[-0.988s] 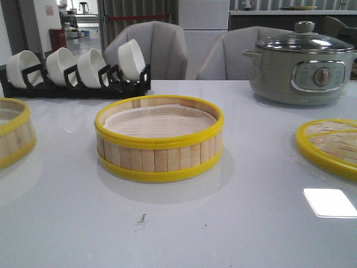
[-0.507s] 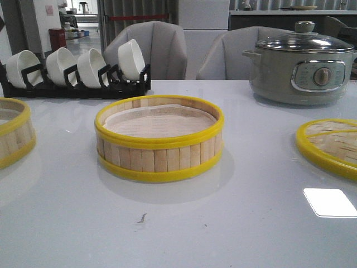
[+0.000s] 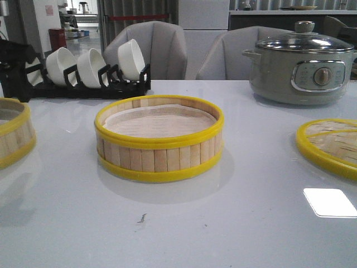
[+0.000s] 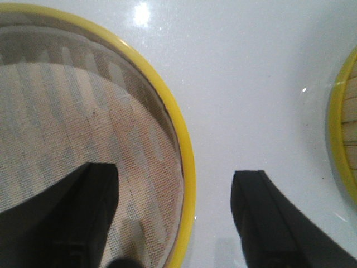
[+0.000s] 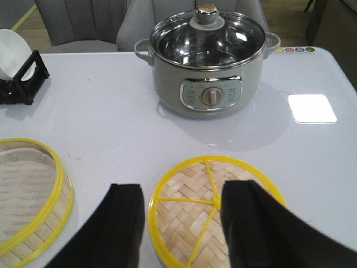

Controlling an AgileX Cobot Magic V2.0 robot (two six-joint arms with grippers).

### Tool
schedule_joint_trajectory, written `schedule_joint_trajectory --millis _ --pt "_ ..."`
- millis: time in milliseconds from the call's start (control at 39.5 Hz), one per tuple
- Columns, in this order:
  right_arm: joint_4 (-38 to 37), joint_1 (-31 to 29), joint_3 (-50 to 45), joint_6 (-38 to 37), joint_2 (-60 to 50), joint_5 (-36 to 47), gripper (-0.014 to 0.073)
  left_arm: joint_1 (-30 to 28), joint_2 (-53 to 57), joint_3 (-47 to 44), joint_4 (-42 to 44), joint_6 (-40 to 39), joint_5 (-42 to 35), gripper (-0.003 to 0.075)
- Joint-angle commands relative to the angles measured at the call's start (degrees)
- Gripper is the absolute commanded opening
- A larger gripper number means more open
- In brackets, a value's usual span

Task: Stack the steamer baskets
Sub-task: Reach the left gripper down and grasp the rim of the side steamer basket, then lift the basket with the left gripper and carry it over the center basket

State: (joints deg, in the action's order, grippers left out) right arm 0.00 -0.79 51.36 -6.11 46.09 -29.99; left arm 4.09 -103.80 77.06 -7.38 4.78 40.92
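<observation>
It isn't time to close my left gripper yet: its fingers are above the second basket's yellow rim and would miss that rim now. The gripper needs to first move down to the rim.
One steamer basket point(image 3: 159, 139) stands at the table's middle, with its pale liner showing inside. The second steamer basket point(image 3: 12, 133) stands at the far left, cut by the frame edge. In the left wrist view my left gripper point(image 4: 175, 177) is open above the second basket point(image 4: 72, 111). One finger hangs over its liner and the other over the bare table, with the yellow rim between them. The middle basket's rim point(image 4: 341, 139) shows at that view's edge. My right gripper point(image 5: 187, 192) is open and empty above the flat woven lid point(image 5: 206, 212).
The woven lid point(image 3: 332, 146) lies at the right. A grey glass-lidded electric pot point(image 3: 304, 61) stands at the back right. A black rack of white bowls point(image 3: 89, 70) stands at the back left. My left arm's dark body point(image 3: 12, 64) shows before the rack.
My left arm has come into the front view at the far left and now covers the leftmost bowl. The baskets and lid have not moved.
</observation>
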Motion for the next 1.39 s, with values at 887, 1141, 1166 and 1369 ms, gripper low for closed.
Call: schedule_joint_trajectory --millis 887,1141,1166,1369 --pt "0.00 -0.03 2.12 0.10 -0.07 5.06 0.0433 1.73 -2.64 9.10 -3.07 0.20 0.27 0.0086" --pt "0.00 -0.03 2.12 0.10 -0.07 5.12 0.0433 10.71 -0.48 19.53 -3.07 0.20 4.16 0.0086" --pt "0.00 -0.03 2.12 0.10 -0.07 5.12 0.0433 11.71 -0.48 20.53 -3.07 0.20 4.44 0.0086" --pt "0.00 -0.03 2.12 0.10 -0.07 5.12 0.0433 21.79 -0.60 23.77 -3.07 0.20 4.74 0.0086"
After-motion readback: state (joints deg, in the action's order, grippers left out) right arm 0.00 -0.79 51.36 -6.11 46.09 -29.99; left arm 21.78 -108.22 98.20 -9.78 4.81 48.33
